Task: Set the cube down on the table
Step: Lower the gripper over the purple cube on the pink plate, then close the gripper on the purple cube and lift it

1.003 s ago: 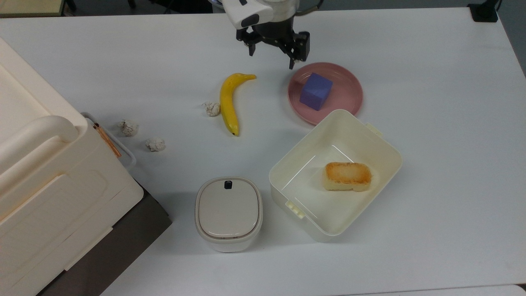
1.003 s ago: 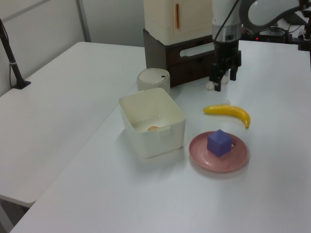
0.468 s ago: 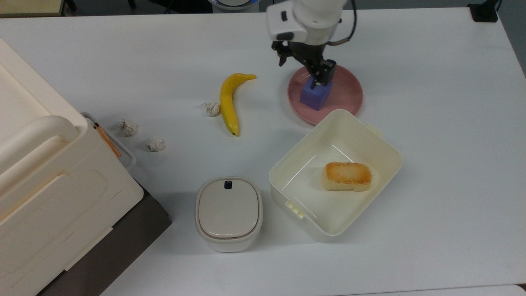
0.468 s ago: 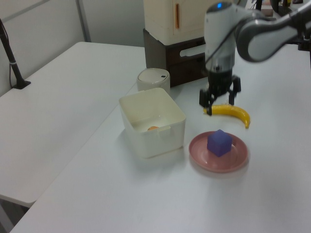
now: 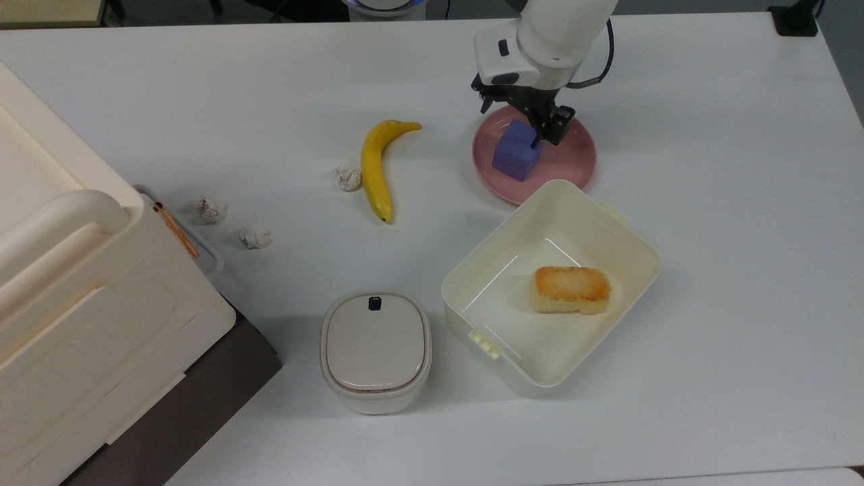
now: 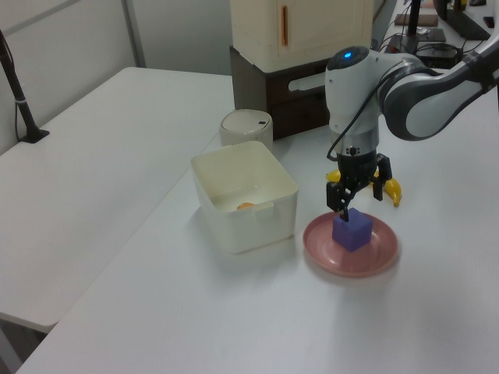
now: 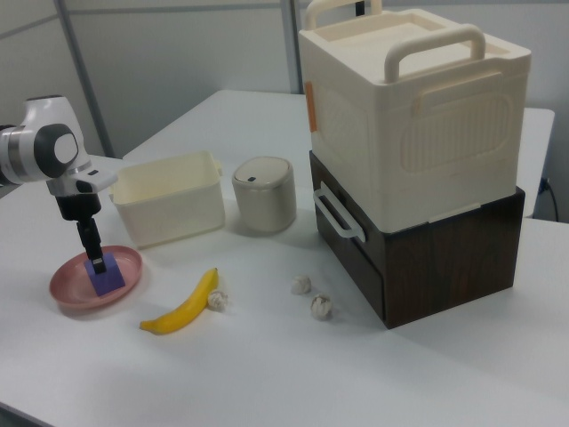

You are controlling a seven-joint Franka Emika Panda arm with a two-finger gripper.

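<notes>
I should next set the purple-blue cube (image 5: 515, 155) on the white table, so my gripper should grab it by its sides.
The purple-blue cube (image 5: 515, 155) sits on the pink plate (image 5: 575, 160), which rests on the white table (image 5: 709, 169). My gripper (image 5: 517, 123) hangs just over the cube's far top edge, open, with one finger over the cube and the other beyond it. From the left view the gripper (image 6: 360, 204) is low over the cube (image 6: 352, 231) on the plate (image 6: 376, 257), one fingertip down at the cube's top. In the right view the gripper (image 7: 93, 258) reaches down to the cube (image 7: 108, 277). I cannot tell if a finger touches the cube.
A banana (image 5: 375, 169) lies to the top view's left of the plate. A cream open box (image 5: 631, 233) holding bread (image 5: 571, 289) stands close in front of the plate. A lidded container (image 5: 375, 347), three paper balls and a big cream case (image 5: 81, 304) lie further left.
The gripper swung from the far table edge near the banana to the plate and came down over the cube. The cube has not moved.
</notes>
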